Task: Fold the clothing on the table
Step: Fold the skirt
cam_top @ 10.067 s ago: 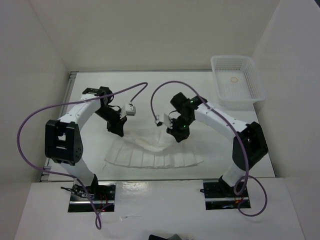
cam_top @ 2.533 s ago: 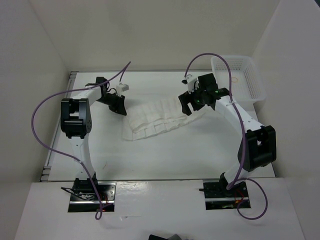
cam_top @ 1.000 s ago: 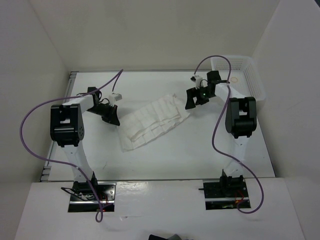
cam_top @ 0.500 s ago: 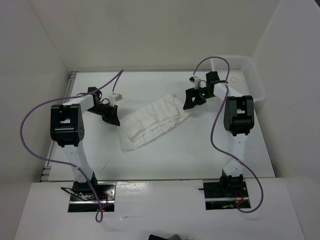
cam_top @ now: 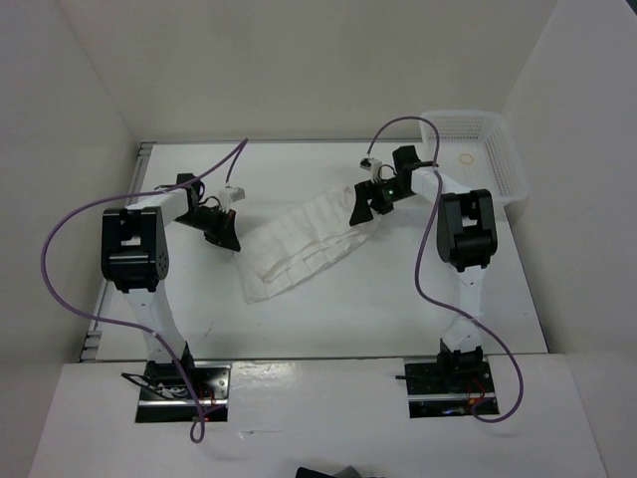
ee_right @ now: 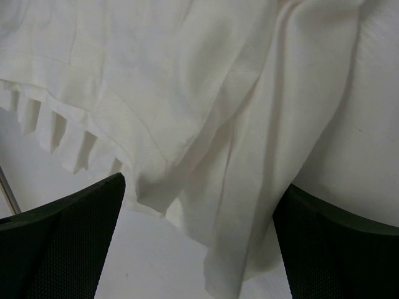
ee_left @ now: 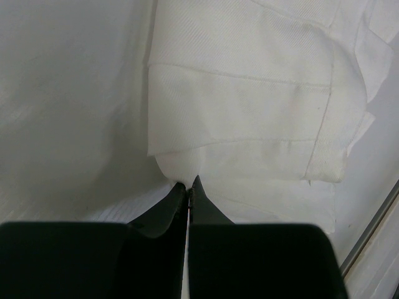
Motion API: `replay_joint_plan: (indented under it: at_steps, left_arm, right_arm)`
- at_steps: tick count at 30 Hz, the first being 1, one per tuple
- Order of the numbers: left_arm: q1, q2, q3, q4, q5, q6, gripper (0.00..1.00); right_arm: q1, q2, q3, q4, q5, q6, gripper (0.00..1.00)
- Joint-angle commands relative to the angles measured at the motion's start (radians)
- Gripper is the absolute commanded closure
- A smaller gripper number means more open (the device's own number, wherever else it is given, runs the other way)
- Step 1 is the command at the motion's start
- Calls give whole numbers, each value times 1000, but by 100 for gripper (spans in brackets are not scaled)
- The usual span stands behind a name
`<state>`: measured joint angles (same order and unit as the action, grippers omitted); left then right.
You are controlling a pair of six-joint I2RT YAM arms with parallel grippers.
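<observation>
Next, my right gripper pinches the clothing's rumpled end (cam_top: pixel 371 220) (ee_right: pixel 226 215), opposite the clothing's end at my left gripper, to fold the clothing over itself.
The clothing (cam_top: pixel 304 239), a white pleated skirt, lies folded as a slanted band across the middle of the table (cam_top: pixel 398 299). My left gripper (cam_top: pixel 228 240) is at its left end, shut on a pinch of fabric. In the left wrist view the fingertips (ee_left: pixel 188 185) meet on a rounded fold of the clothing (ee_left: pixel 249 106). My right gripper (cam_top: pixel 363 207) hangs open over the band's right end. In the right wrist view the rumpled clothing (ee_right: pixel 206 112) lies in the wide gap of the open right gripper (ee_right: pixel 202 187), touching neither finger.
A white perforated basket (cam_top: pixel 473 159) stands at the table's back right corner, just behind the right arm. White walls close in the table on the left, back and right. Purple cables loop above both arms.
My right gripper has moved left and slightly nearer, coming over the skirt's right end, still open. The left gripper has drawn the skirt's left end nearer and slightly left, and keeps its grip.
</observation>
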<state>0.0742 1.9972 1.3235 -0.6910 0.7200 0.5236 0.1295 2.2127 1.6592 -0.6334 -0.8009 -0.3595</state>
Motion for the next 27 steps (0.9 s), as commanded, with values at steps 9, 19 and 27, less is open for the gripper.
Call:
replay_joint_plan:
  at_steps: [9,19,27]
  left_arm:
    - [-5,-23,3,-22,45,44,100]
    - [-5,-23,-6,-31,55,44,100]
    - [-5,-23,3,-31,55,44,100]
  right_arm:
    - [38,-5,22,-12,-32,14,1]
    - [38,-5,23,-12,0,5,41]
    - [47,4,33,-31,9,5,57]
